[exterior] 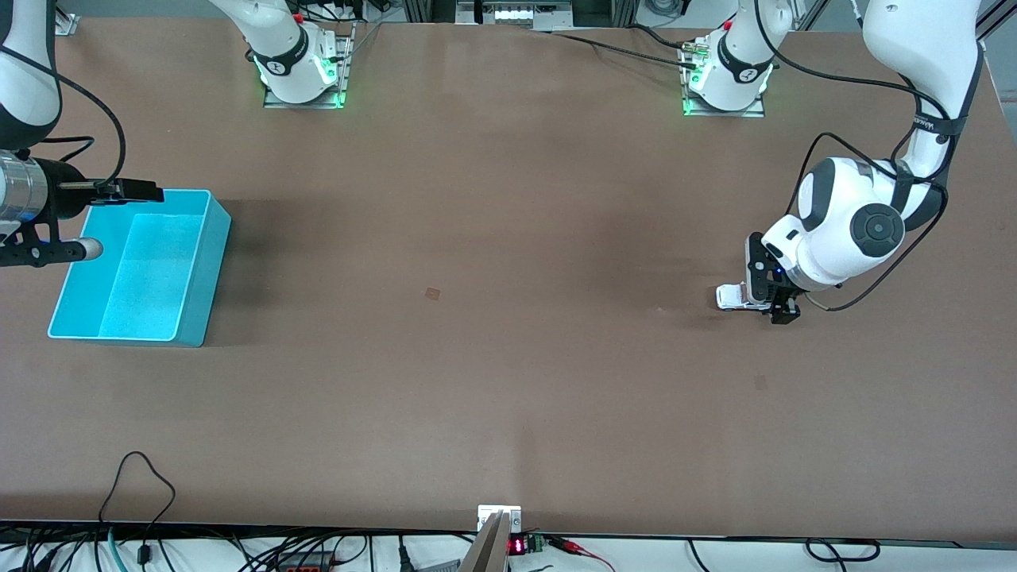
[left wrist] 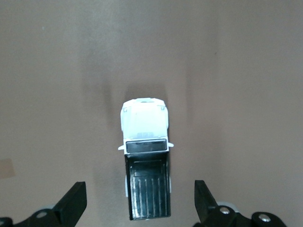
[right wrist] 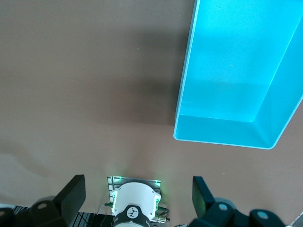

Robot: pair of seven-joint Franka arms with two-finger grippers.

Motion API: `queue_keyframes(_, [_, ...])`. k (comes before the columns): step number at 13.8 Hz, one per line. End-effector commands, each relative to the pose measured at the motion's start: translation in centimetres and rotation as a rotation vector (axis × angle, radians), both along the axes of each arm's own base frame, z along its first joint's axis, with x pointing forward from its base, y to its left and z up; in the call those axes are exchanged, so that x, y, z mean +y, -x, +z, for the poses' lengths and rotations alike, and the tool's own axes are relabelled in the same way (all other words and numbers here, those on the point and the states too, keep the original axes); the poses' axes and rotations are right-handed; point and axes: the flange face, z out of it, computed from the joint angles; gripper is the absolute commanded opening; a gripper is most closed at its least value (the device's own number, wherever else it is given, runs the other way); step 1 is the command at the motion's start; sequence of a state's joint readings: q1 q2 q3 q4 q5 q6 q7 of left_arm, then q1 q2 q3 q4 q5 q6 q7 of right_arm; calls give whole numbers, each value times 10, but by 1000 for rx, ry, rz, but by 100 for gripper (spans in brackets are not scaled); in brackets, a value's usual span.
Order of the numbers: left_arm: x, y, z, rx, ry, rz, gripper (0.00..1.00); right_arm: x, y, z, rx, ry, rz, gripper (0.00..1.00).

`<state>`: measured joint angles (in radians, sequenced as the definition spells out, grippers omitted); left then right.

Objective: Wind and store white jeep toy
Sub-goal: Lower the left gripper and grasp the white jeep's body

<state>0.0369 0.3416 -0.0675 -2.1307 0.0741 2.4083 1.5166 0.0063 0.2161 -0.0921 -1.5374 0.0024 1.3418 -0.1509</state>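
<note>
My left gripper's fingers are above the black ribbed roof (left wrist: 149, 187) in the left wrist view. My left gripper needs to go down before it closes on the jeep.
The white jeep toy (exterior: 729, 296) stands on the brown table toward the left arm's end. In the left wrist view the jeep (left wrist: 144, 127) shows its white hood and black ribbed roof. My left gripper (exterior: 775, 306) is low over the jeep's rear. It is open (left wrist: 138, 203), with a finger on each side of the roof and a gap to both. My right gripper (exterior: 131, 191) is open and empty (right wrist: 137, 201), up in the air over the edge of the turquoise bin (exterior: 208, 278).
The turquoise bin (right wrist: 227, 137) is empty and stands toward the right arm's end of the table. The two arm bases (exterior: 302, 71) (exterior: 727, 79) stand along the table's edge farthest from the front camera. Cables hang along the nearest edge.
</note>
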Motion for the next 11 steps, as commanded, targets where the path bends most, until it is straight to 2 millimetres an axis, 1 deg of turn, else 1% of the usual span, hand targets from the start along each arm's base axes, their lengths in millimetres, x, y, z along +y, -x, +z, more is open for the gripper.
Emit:
queue_keyframes(1, [8,9,-17,-18,-3,-19,100,-1,1,6,-1,-18,-4,100])
queue_keyframes(2, [11,11,-20,-21,-2,-15,100,-1,1,6,-1,-18,-4,100])
queue_keyframes(7, [10,16,-34,3,0,-14,100,-2,1,6,-1,-18,-2,100])
queue_keyframes(11, [9,16,-41,1,3,-15,100,-2,1,6,-1,-19,-1,100])
